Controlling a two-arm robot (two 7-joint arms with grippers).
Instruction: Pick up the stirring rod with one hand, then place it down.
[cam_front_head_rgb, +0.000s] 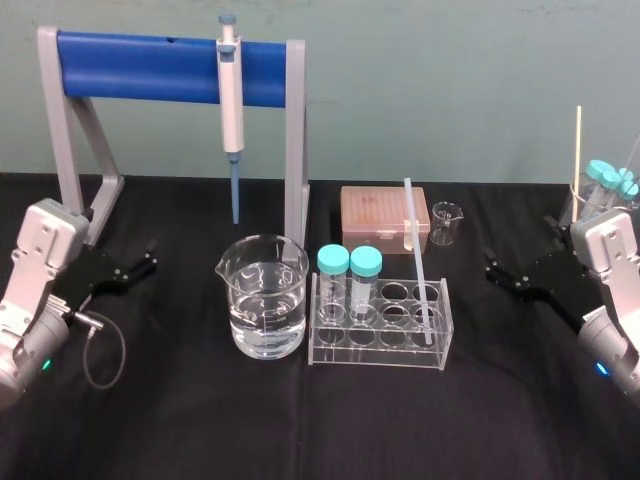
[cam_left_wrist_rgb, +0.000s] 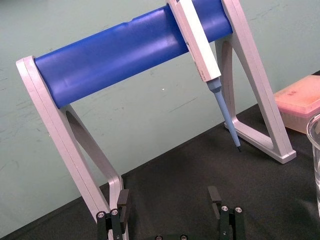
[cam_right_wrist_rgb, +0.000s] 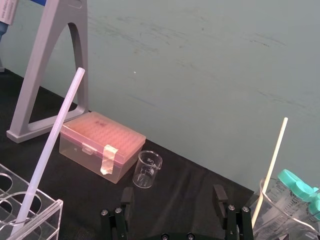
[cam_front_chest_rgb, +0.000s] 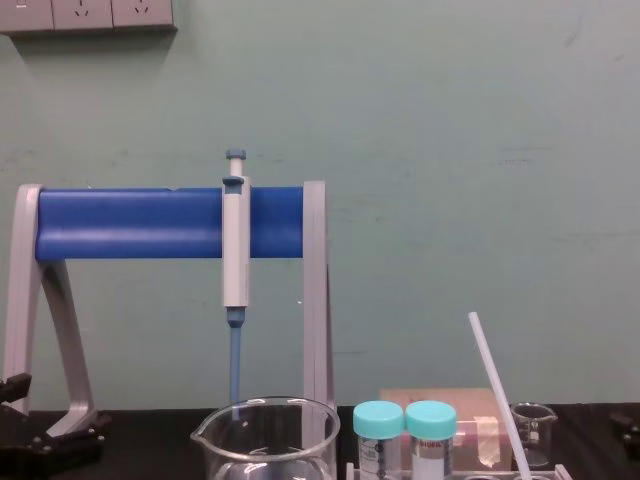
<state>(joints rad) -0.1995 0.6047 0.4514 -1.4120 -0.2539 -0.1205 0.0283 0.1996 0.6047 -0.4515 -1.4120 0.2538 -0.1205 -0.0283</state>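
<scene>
I will next pick up the stirring rod with my right gripper by its bare upper part (cam_front_chest_rgb: 488, 360), because the rod's lower end is inside a hole of the clear tube rack.
The stirring rod (cam_front_head_rgb: 420, 265) is a thin translucent white stick standing tilted in a hole of the clear tube rack (cam_front_head_rgb: 330, 352), its top leaning back toward the wall. It also appears in the right wrist view (cam_right_wrist_rgb: 52, 150) and the chest view (cam_front_chest_rgb: 495, 390). My right gripper (cam_front_head_rgb: 490, 264) hovers low over the table to the right of the rack, open and empty, with both black fingers (cam_right_wrist_rgb: 219, 194) spread apart. My left gripper (cam_front_head_rgb: 150, 257) rests at the far left near the stand's foot, open and empty (cam_left_wrist_rgb: 169, 200).
A beaker of water (cam_front_head_rgb: 264, 298) stands left of the rack, which holds two teal-capped tubes (cam_front_head_rgb: 350, 275). Behind are a pink tip box (cam_front_head_rgb: 385, 216) and a small beaker (cam_front_head_rgb: 446, 222). A pipette (cam_front_head_rgb: 231, 95) hangs on the blue-barred stand (cam_front_head_rgb: 140, 66). A beaker with capped tubes and a thin stick (cam_front_head_rgb: 600, 190) sits far right.
</scene>
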